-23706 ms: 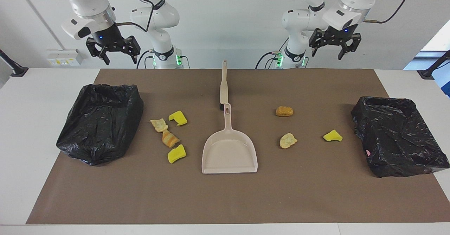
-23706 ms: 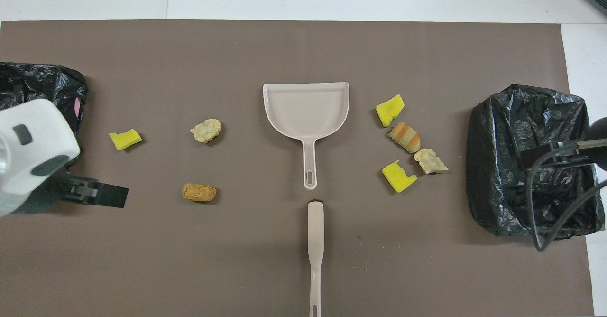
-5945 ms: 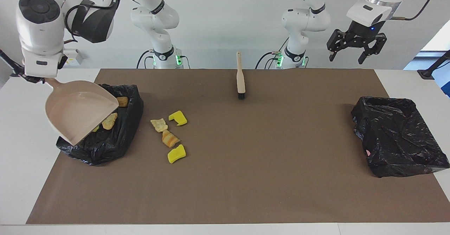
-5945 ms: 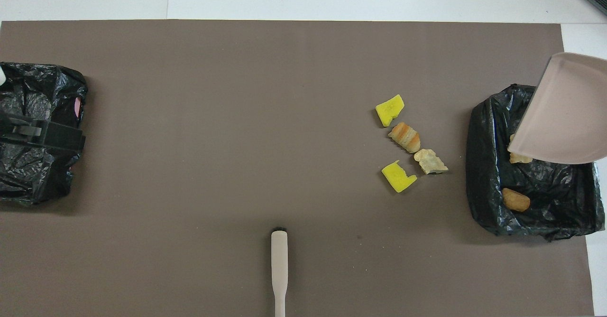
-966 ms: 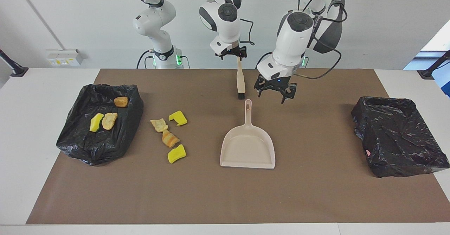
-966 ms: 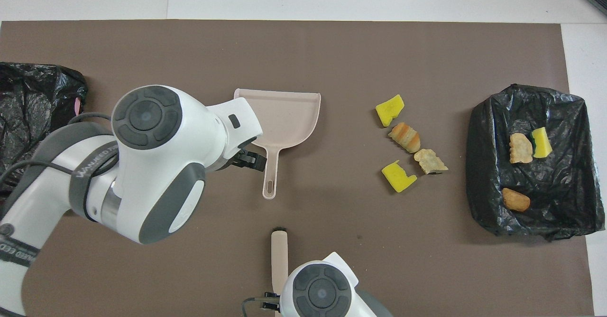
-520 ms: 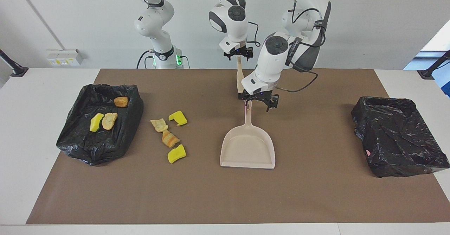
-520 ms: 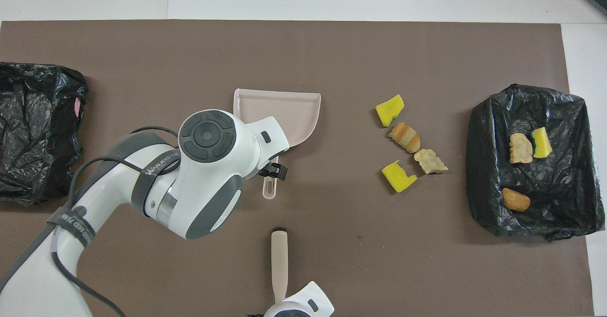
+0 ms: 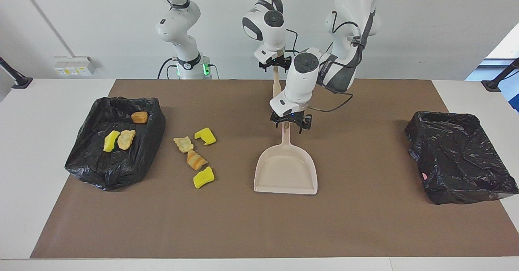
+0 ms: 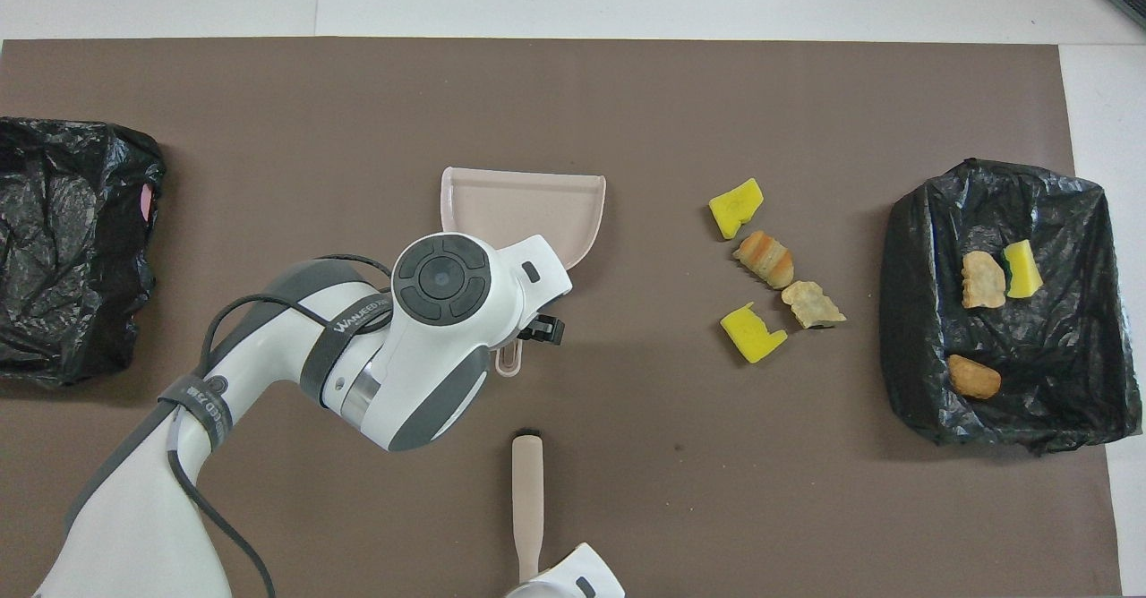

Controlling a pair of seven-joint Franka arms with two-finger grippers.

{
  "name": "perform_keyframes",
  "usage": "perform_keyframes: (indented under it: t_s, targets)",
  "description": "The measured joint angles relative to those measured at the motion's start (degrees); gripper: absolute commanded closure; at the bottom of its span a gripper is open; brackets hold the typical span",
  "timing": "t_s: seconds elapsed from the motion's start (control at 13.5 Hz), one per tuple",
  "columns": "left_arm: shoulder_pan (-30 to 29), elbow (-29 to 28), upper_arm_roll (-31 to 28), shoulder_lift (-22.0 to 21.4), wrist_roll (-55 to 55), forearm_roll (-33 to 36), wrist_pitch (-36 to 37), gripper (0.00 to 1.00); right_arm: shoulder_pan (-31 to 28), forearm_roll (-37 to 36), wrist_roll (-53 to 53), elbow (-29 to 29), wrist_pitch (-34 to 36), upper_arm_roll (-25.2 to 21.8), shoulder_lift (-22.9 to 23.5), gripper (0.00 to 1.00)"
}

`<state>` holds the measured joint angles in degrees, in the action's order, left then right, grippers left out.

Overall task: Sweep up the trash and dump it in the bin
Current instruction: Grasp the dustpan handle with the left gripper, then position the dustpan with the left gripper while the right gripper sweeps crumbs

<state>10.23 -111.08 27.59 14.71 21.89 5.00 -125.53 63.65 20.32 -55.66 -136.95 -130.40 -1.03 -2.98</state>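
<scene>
My right gripper's fingers are down around the upper end of the brush, so they would hold the brush if they closed now. My right gripper should now close on the brush.
Several bits of trash lie on the brown mat: a yellow sponge chunk, a tan piece, a striped bread piece and another yellow chunk. Three more bits lie in the black-bagged bin at the right arm's end. The beige dustpan lies mid-mat, handle toward the robots. My left gripper is down at that handle, open, a finger on each side. My right gripper is open at the upper end of the brush, whose bristles the left arm hides in the facing view.
A second black-bagged bin stands at the left arm's end of the table with no trash showing in it. The left arm reaches low across the mat's middle and covers the dustpan's handle from above. White table borders the mat.
My left gripper has swung over from beside the bin at the left arm's end and come down around the dustpan handle. My right gripper has come across and down to the brush handle's end. Dustpan and brush have shifted a little, and three bits of trash are now in the bin at the right arm's end.
</scene>
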Motion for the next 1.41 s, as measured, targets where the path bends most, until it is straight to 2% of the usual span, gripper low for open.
perform_keyframes:
  t_s: [0.07,0.15,0.3,0.45,0.52,0.59,0.67,0.74,0.89,1.04,1.19,1.41]
  targets:
    - [0.0,-0.2,0.04,0.0,0.14,0.0,-0.25,0.11,0.25,0.0,0.0,-0.22,-0.26,0.0,0.0,0.03]
    - [0.0,-0.34,0.06,0.0,0.16,0.01,-0.46,0.17,0.33,0.0,0.0,-0.33,-0.28,0.0,0.0,0.13]
    - [0.0,-0.41,0.06,0.0,0.21,0.01,-0.56,0.3,0.36,0.0,0.0,-0.46,-0.31,0.0,0.0,0.26]
    - [0.0,-0.64,0.06,0.0,0.22,0.02,-0.56,0.32,0.38,0.0,0.0,-0.72,-0.43,0.0,0.0,0.41]
    - [0.0,-0.82,0.06,0.0,0.23,0.03,-0.56,0.32,0.39,0.0,0.0,-0.96,-0.49,0.0,0.0,0.53]
    - [0.0,-1.04,0.06,0.0,0.24,0.03,-0.56,0.32,0.4,0.0,0.0,-1.14,-0.57,0.0,0.0,0.83]
    - [0.0,-1.2,0.06,0.0,0.23,0.03,-0.56,0.34,0.4,0.0,0.0,-1.22,-0.62,0.0,0.0,1.0]
    - [0.0,-1.31,0.06,0.0,0.24,0.03,-0.56,0.49,0.41,0.0,0.0,-1.24,-0.67,0.0,0.0,1.0]
    - [0.0,-1.35,0.07,0.0,0.26,0.03,-0.61,0.71,0.42,0.0,0.02,-1.26,-0.99,-0.06,0.02,1.0]
    - [-0.04,-1.3,0.07,-0.01,0.23,0.12,-0.82,0.87,0.3,0.0,0.12,-1.07,-1.1,-0.24,0.23,1.0]
    - [-0.12,-1.1,0.03,-0.03,0.29,0.88,-0.88,0.96,-0.14,0.0,0.15,-0.5,-1.1,-0.3,0.65,1.0]
    - [-0.36,0.15,-0.07,-0.05,-0.9,5.17,-0.67,0.97,-0.57,0.0,0.17,0.29,0.47,-0.54,0.8,1.0]
